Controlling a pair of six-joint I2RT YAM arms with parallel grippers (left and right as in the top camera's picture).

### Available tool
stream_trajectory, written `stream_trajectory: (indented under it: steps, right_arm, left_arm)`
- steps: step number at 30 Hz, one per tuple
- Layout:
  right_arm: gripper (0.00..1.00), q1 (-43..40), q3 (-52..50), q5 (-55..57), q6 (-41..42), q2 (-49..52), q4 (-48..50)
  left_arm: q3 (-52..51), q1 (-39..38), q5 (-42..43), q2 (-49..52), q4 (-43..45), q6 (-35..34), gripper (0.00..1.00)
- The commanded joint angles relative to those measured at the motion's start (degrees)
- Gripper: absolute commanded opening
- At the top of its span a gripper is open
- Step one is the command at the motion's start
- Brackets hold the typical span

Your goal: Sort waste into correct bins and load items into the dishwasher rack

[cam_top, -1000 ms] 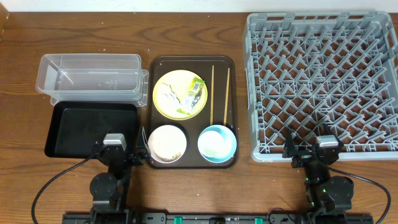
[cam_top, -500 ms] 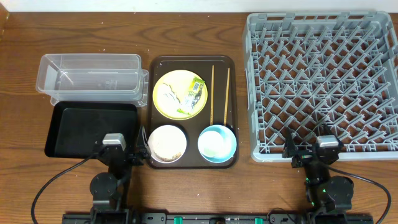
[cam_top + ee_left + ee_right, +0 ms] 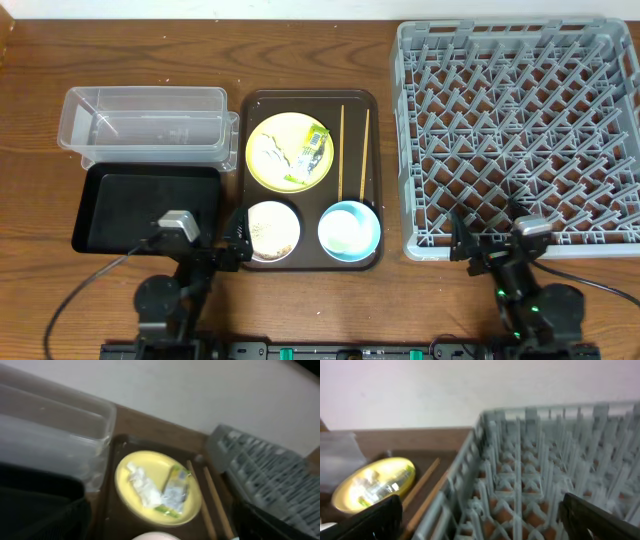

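Observation:
The white cup in the blue bowl [image 3: 348, 228] needs to be grabbed next by the cup's rim with my left gripper. The cup's body will then stay free for handing it over to my right gripper.
The yellow plate [image 3: 290, 150] lies on the brown serving tray and holds a crumpled white tissue and a green-and-white wrapper [image 3: 313, 152]. It also shows in the left wrist view [image 3: 157, 485] and the right wrist view [image 3: 372, 482]. Two chopsticks [image 3: 352, 150] lie right of it. The white-pinkish bowl [image 3: 270, 230] and the blue bowl [image 3: 348, 228] sit at the tray's front. The clear tub [image 3: 140, 120] and the black tray [image 3: 140, 205] are on the left, and the grey rack [image 3: 520, 130] is on the right. My left gripper [image 3: 222, 250] [image 3: 160, 530] is open beside the white-pinkish bowl. My right gripper [image 3: 480, 250] [image 3: 482, 525] is open at the rack's front edge.
The dark brown serving tray [image 3: 310, 258] stands between the bins and the rack. The rack's upright pegs [image 3: 535, 475] rise just ahead of my right gripper. Cables [image 3: 80, 290] trail over the table's front edge near both arm bases.
Both arms have started to move. My left gripper has swung right toward the white-pinkish bowl. My right gripper has shifted slightly left along the rack's front edge.

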Motion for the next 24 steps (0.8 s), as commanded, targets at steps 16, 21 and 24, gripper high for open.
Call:
stream_trajectory:
  steps: [16,21,24]
  right_arm:
    - [0.99,0.22,51.30,-9.40,0.26,43.06,-37.11]
    - [0.99,0.20,51.63,-11.08,1.09,44.39,-37.16]
    - [0.99,0.20,51.60,-8.20,4.42,44.41,-37.20]
  left_arm:
    - [54.05,-0.26,16.87,52.78,-51.30,-1.95,0.92]
    - [53.86,-5.79,20.52,58.97,-53.96,2.43,0.92]
    - [52.92,-13.84,11.98,61.35,-55.45,2.36,0.90]
